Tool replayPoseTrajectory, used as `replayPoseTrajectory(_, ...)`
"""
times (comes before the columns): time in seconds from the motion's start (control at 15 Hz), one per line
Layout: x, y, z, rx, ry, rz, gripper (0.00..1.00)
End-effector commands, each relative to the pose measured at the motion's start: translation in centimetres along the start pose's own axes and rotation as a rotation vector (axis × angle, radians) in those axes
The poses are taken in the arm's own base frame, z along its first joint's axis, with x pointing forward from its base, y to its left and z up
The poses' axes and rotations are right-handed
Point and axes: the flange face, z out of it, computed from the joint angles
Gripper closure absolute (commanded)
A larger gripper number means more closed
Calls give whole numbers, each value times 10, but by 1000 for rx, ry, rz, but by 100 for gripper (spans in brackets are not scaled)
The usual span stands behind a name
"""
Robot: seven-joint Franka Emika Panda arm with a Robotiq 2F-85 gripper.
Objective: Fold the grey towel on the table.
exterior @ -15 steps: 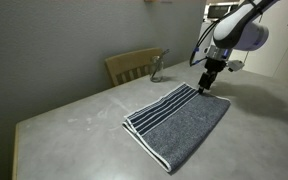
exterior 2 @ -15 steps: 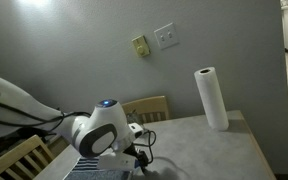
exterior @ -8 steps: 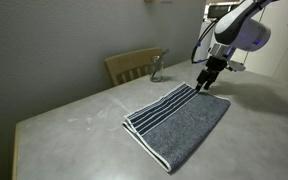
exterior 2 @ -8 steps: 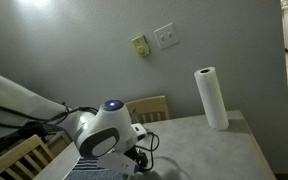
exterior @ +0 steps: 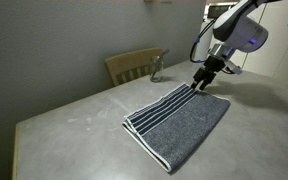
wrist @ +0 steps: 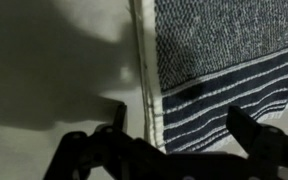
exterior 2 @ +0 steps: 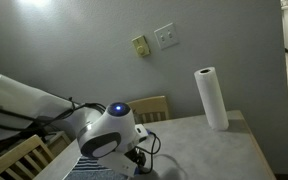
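My gripper will fold the towel over itself, so next it needs to grab the grey towel [wrist: 224,40] by its far corner at the striped end [wrist: 155,122].
The grey towel [exterior: 179,122] lies folded over on the table [exterior: 74,120], its white-striped end toward the chair. My gripper [exterior: 200,85] hangs just above the towel's far corner at the striped end. In the wrist view the gripper [wrist: 181,125] is open. Its dark fingers [wrist: 249,125] straddle the towel's [wrist: 224,40] pale edge and stripes, and nothing is held. Whether the fingertips touch the cloth cannot be told. In an exterior view the arm's wrist [exterior 2: 109,132] hides most of the towel.
A wooden chair [exterior: 132,65] stands behind the table, with a small glass object [exterior: 157,68] near it. A paper towel roll [exterior 2: 211,98] stands upright on the table by the wall. Another chair [exterior 2: 14,160] shows at the lower left.
The gripper has shifted slightly left along the towel's far edge toward the striped corner, and the wrist has turned a little. The jaws stayed open. The towel has not moved.
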Motion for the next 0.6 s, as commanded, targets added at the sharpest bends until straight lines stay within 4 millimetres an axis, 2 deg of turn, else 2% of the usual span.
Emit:
replayPoseTrajectory(0.0, 2, 3, 18, 69, -3, -12, 0)
replayPoseTrajectory(0.53, 6, -7, 30, 108, -46, -31, 0)
